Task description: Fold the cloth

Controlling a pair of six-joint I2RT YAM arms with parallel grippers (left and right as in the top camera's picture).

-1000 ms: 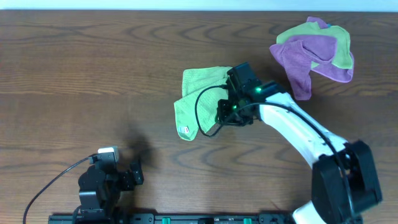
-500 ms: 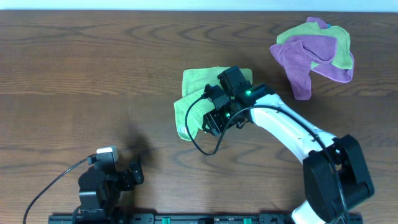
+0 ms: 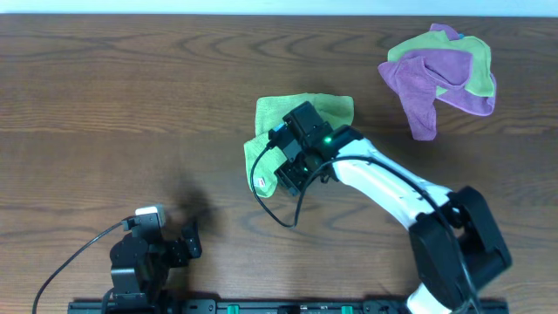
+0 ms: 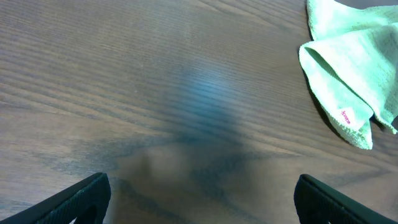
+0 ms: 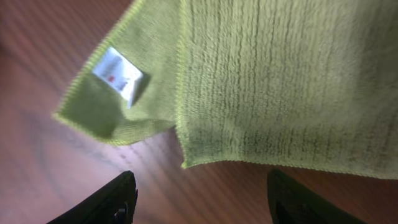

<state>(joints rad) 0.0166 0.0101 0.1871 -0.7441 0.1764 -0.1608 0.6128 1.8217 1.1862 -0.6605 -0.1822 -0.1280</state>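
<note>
I should grab the lime-green cloth (image 4: 348, 62) with my right gripper by the loose corner (image 4: 393, 129) beside the tagged flap. Then the cloth can be opened for folding.
The lime-green cloth (image 3: 292, 112) lies partly folded at the table's middle, with its white tag (image 3: 259, 183) at the lower-left corner. My right gripper (image 3: 286, 179) hovers over the cloth's lower-left part. In the right wrist view the cloth (image 5: 273, 81) and its tag (image 5: 118, 73) fill the upper frame. The right gripper (image 5: 202, 199) there is open and empty, over bare wood just off the cloth's edge. My left gripper (image 3: 187, 242) rests at the front left. In its own view it (image 4: 208, 202) is open and empty, with the cloth (image 4: 348, 62) far off at the upper right.
A pile of purple cloths (image 3: 427, 87) with a second green cloth (image 3: 475, 74) bunched among them lies at the back right. A cable loops from the right wrist over the cloth's front edge (image 3: 275, 205). The table (image 3: 105, 105) is dark wood.
My right gripper has moved left and toward the front, from the cloth's right side to its lower-left part. The cloth and the left arm have not moved.
</note>
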